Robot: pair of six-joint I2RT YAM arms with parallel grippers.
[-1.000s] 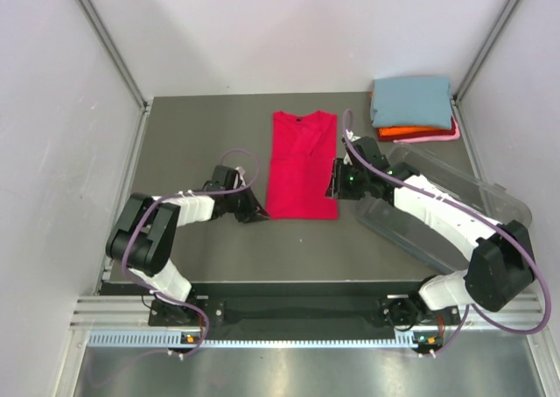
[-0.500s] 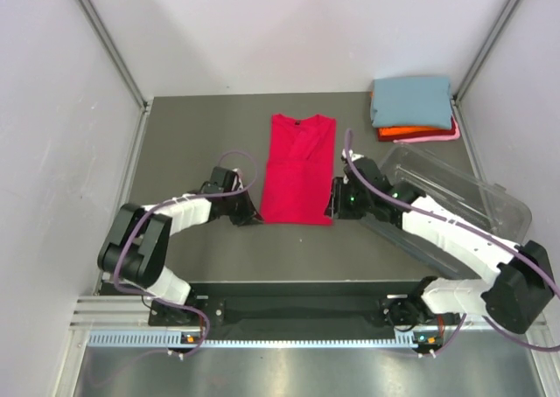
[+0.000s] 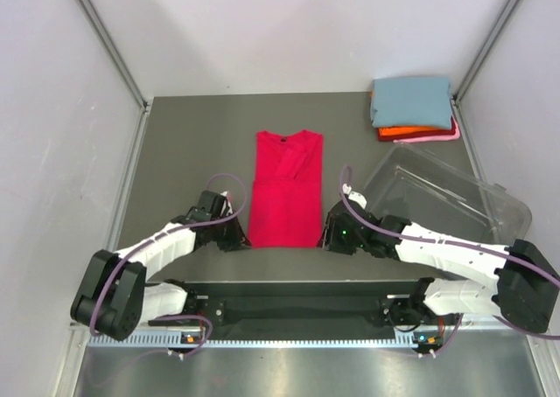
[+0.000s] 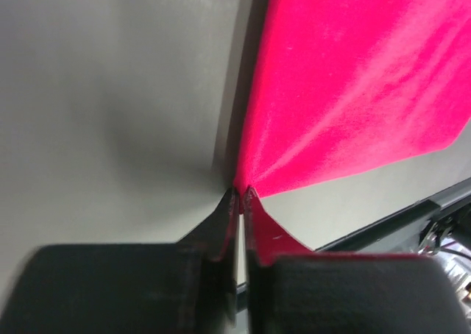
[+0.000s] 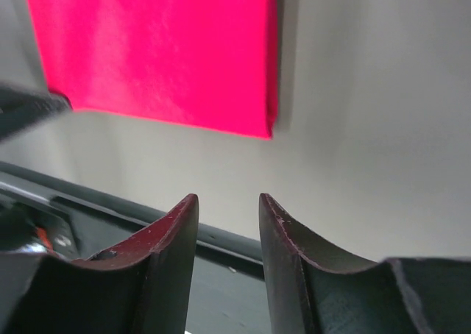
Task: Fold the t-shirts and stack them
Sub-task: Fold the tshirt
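My right gripper reaches the crimson red t-shirt (image 3: 284, 191) next and grabs its free near corner (image 3: 318, 245), opposite my left gripper, to fold it toward the collar.
The crimson red t-shirt (image 3: 284, 191) lies flat on the grey table, folded into a long narrow strip, collar at the far end. My left gripper (image 3: 238, 240) is at its near left corner; in the left wrist view the gripper (image 4: 241, 190) is shut on the edge of the red cloth (image 4: 353, 84). My right gripper (image 3: 328, 238) is beside the near right corner; in the right wrist view it (image 5: 228, 200) is open and empty, with the red shirt (image 5: 154, 47) a little ahead of it. The blue-grey t-shirt (image 3: 411, 100) lies folded on the orange one (image 3: 407, 134) and the pale pink one (image 3: 442, 136) at the far right.
A clear plastic tub (image 3: 446, 200) lies tilted on the right, close to my right arm. The table's near edge with a black rail (image 3: 297, 288) is just behind both grippers. Grey walls enclose the table on three sides.
The red shirt has slid toward the near edge and a little left. Both grippers drew back toward the arm bases, the left one along with the shirt's near left corner.
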